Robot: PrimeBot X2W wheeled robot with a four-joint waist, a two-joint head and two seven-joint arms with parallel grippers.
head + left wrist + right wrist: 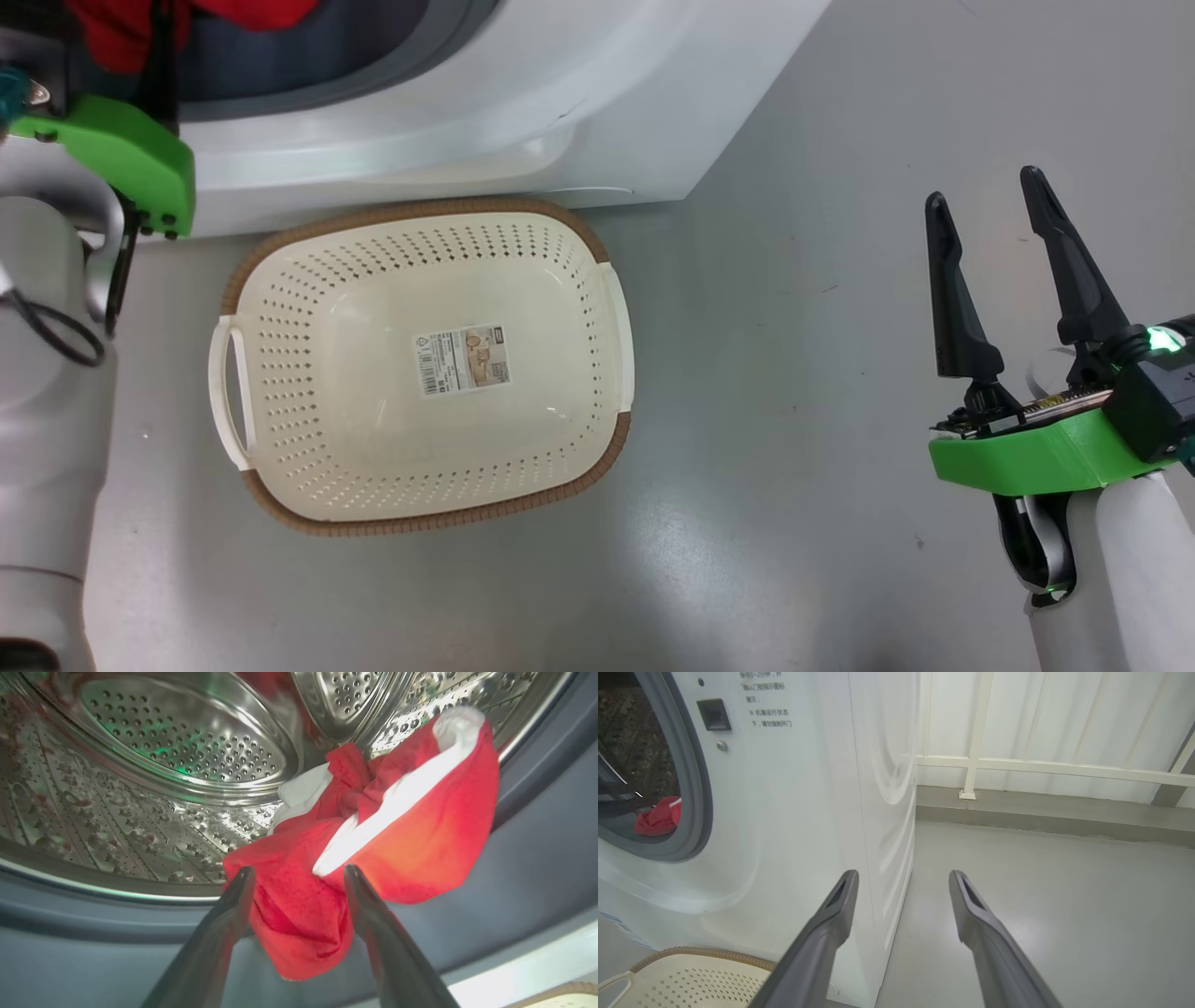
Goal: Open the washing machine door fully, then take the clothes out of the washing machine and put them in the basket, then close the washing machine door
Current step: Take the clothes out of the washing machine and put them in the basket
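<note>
My left gripper should next take hold of the red clothes (420,849) by the lowest fold (300,910). That fold bulges out over the gasket, while the rest of the clothes lies slack in the drum.
The white washing machine (560,84) stands at the top of the head view, its door out of view. Red clothes (420,849) with white trim spill from the steel drum (187,742) over the grey gasket (537,858). My left gripper (299,875) is open, with the lowest red fold lying between its fingertips. The green left wrist mount (131,154) sits at the drum mouth beside the clothes (121,37). The cream basket (429,207) lies on the floor below the machine with only a sticker inside. My right gripper (984,187) is open and holds nothing, off to the right.
Bare grey floor (822,420) stretches right of the basket and the machine. In the right wrist view, a white railing (1017,765) and a low kerb back that floor, and the machine's side panel (878,812) runs just left of the right gripper (903,875).
</note>
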